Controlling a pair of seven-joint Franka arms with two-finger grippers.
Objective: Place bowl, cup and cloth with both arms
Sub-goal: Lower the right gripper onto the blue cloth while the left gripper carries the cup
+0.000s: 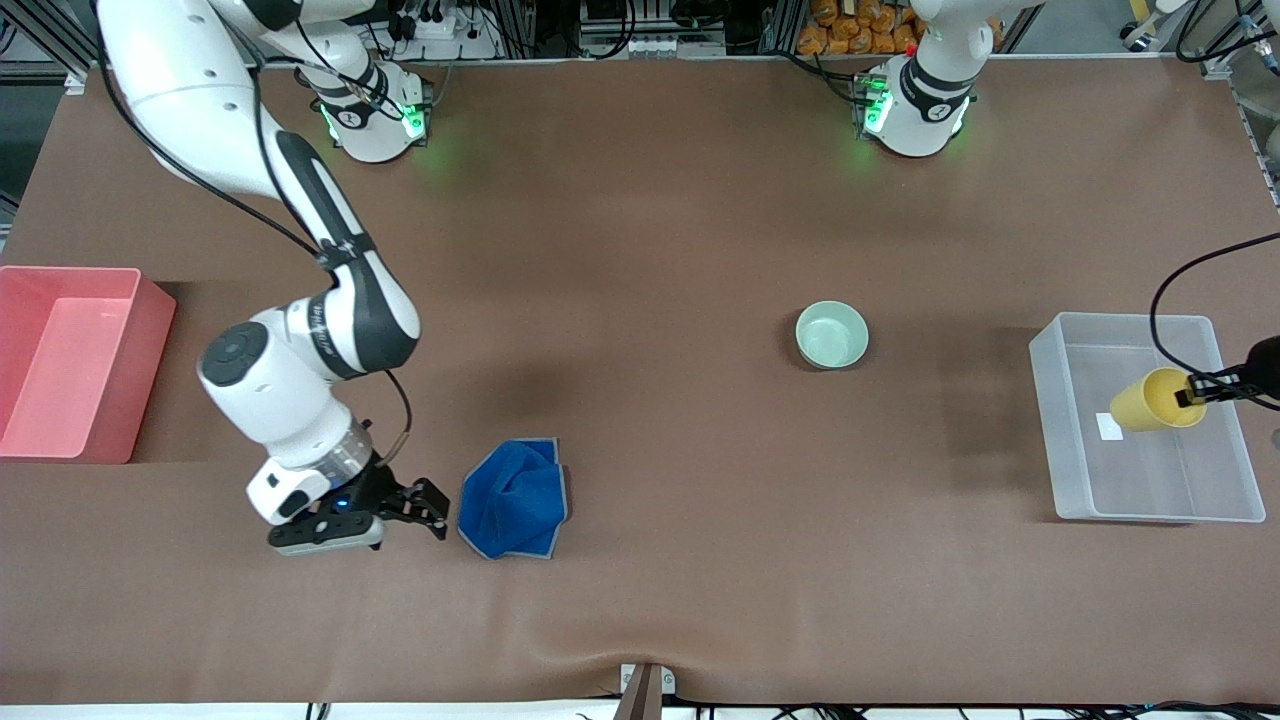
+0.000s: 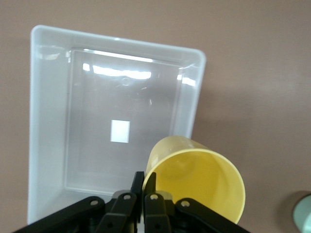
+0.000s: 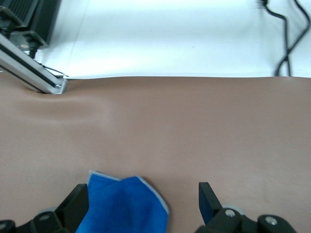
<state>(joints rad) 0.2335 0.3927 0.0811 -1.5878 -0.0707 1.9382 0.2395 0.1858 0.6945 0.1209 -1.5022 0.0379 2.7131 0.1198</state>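
Note:
My right gripper will next grab the blue cloth by its crumpled middle (image 1: 516,497). Then it can put the blue cloth in the red bin (image 1: 74,366).
The yellow cup (image 1: 1150,402) hangs tilted over the clear plastic bin (image 1: 1060,430), its rim pinched between the fingers of my left gripper (image 1: 1192,393). The left wrist view shows that gripper (image 2: 144,187) shut on the rim of the cup (image 2: 199,182), with the bin (image 2: 46,121) below. The mint-green bowl (image 1: 832,334) sits upright on the table near the middle. The blue cloth (image 1: 515,498) lies crumpled near the front camera. My right gripper (image 1: 432,506) is open and raised well above the table, near the cloth, on the side toward the right arm's end. In the right wrist view the cloth (image 3: 121,211) lies between the spread fingers of the gripper (image 3: 143,201).
A red bin (image 1: 70,360) stands at the right arm's end of the table. The clear bin holds only a small white label (image 1: 1108,427). The bowl's edge shows in the left wrist view (image 2: 303,213). A brown mat covers the table.

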